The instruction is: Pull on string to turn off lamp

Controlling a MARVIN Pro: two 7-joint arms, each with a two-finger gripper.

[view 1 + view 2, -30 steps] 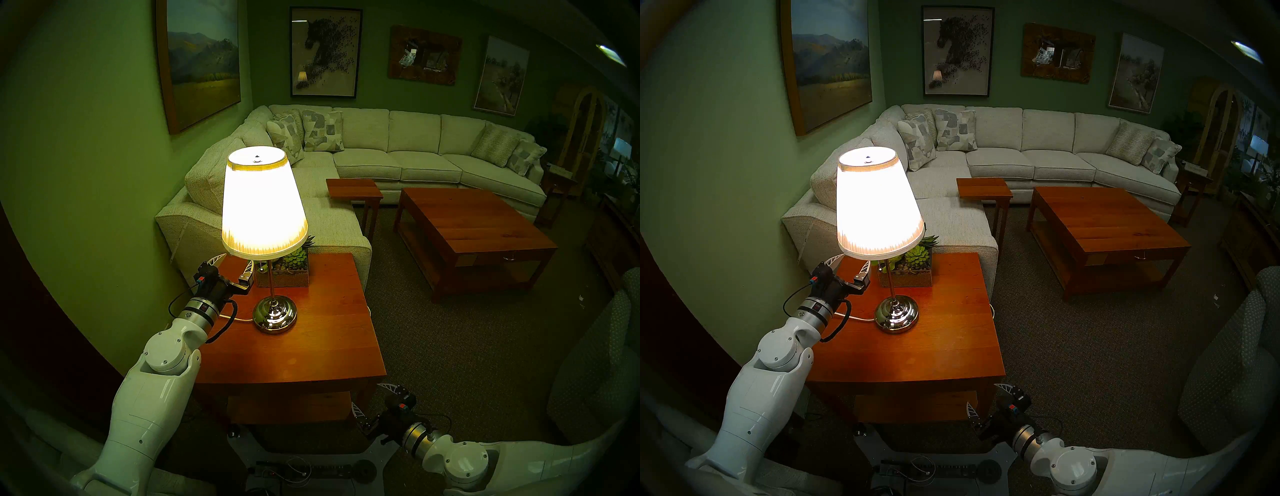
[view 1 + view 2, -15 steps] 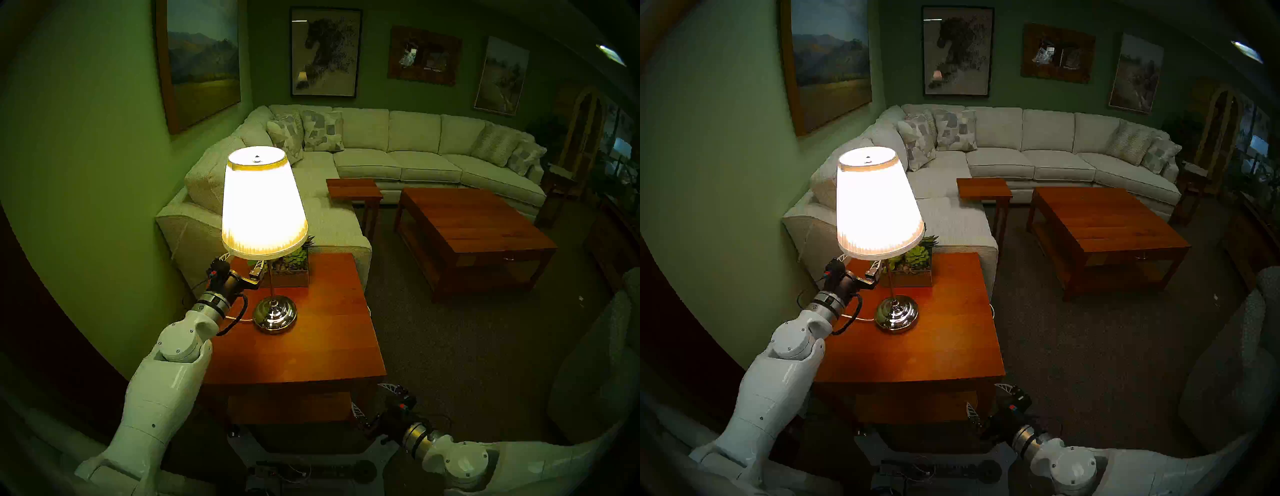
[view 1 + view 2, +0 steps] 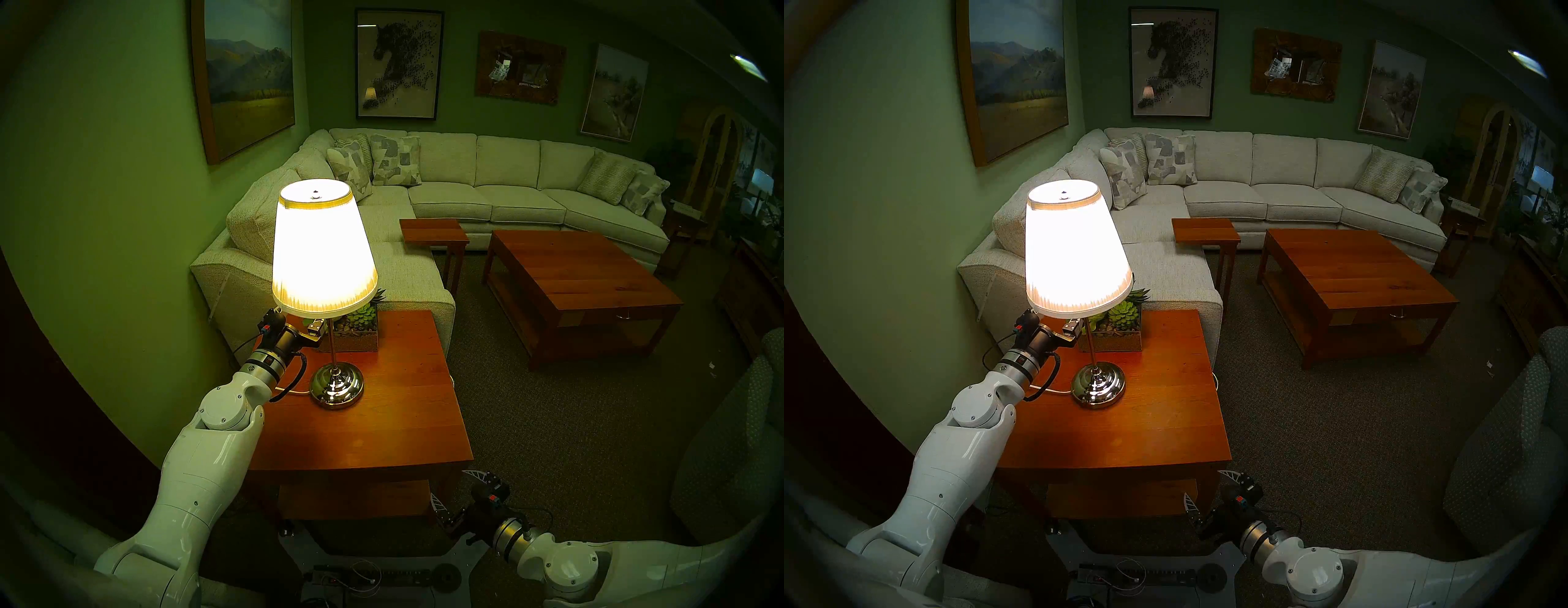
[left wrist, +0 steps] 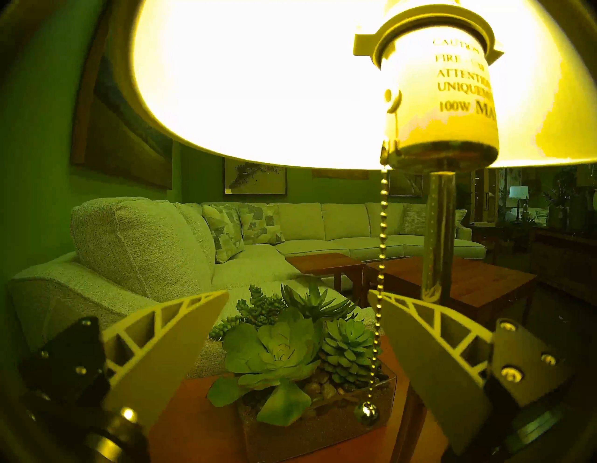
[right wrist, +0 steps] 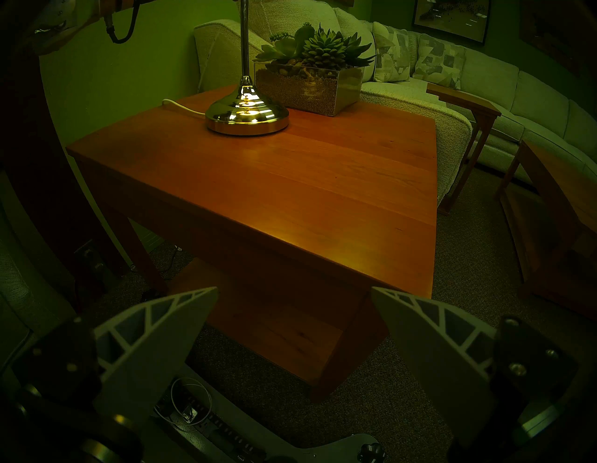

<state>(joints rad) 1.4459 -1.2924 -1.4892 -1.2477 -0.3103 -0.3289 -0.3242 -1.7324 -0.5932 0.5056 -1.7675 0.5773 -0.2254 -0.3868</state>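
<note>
My left gripper grips the chain's lower end [image 4: 374, 365] next, since it hangs free below, while the socket and shade [image 4: 439, 104] crowd the chain's top.
The lamp's white pleated shade [image 3: 323, 254] glows, lit, on a thin chrome stem [image 3: 333, 348] and a domed chrome base [image 3: 336, 384]. The string [image 4: 382, 226] is a thin beaded metal chain. It hangs from the socket beside the stem [image 4: 436, 242] and ends in a small ball weight [image 4: 366, 414]. My left gripper [image 4: 297, 294] is open under the shade. The chain hangs between its fingers, close against the right-hand one; I cannot tell if they touch. In the head views the shade hides its fingertips. My right gripper [image 3: 456, 488] is open and empty, low by the table's front right corner.
The lamp stands on a wooden side table [image 3: 382, 424]. A glass planter of succulents [image 3: 358, 329] stands right behind the stem. The white power cord [image 3: 292, 390] runs left from the base. A sofa [image 3: 424, 263] adjoins the table's far side, and the wall is to the left.
My left gripper has moved forward and to the right, going in under the shade until its fingers stand on either side of the chain. The lamp stays lit. The right arm has not moved.
</note>
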